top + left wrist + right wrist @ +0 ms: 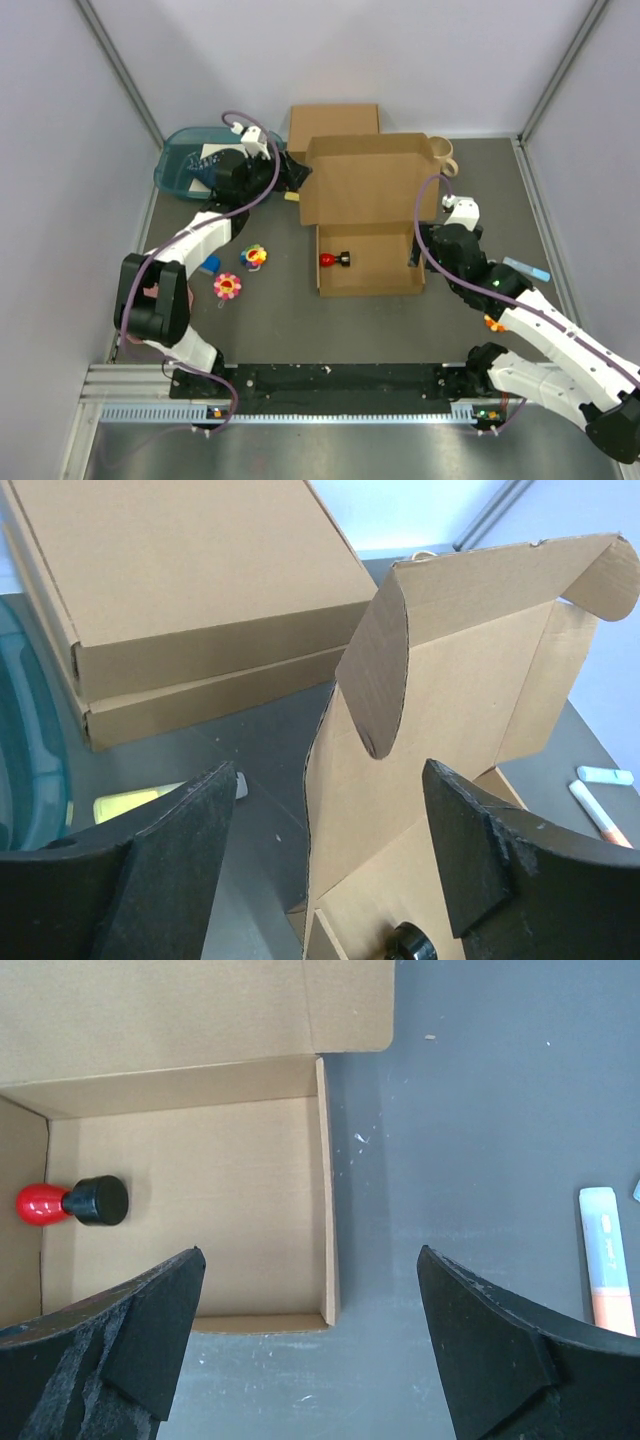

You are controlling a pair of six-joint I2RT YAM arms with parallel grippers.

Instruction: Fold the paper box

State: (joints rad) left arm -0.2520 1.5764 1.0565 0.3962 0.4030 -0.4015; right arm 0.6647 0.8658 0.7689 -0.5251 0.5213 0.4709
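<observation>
Next, my left gripper grabs the standing lid's side edge [325, 754] beside its side flap [375, 670] to fold the lid over the tray.
The paper box [370, 272] lies mid-table as an open shallow tray with its lid [368, 180] standing up at the back. A red toy with a black cap [333, 259] lies inside; it also shows in the right wrist view [70, 1201]. My left gripper [294, 180] is open beside the lid's left edge; in the left wrist view [330, 850] the lid's left side flap [375, 670] stands between the fingers, untouched. My right gripper [421, 252] is open above the tray's right wall [326, 1190], and it holds nothing [310, 1340].
A stack of two ready-made brown boxes [333, 125] sits behind the lid. A blue tub [195, 160] is at the back left. Two flower toys [240, 272] and a blue block [210, 264] lie to the left. A marker [605, 1270] lies right of the box.
</observation>
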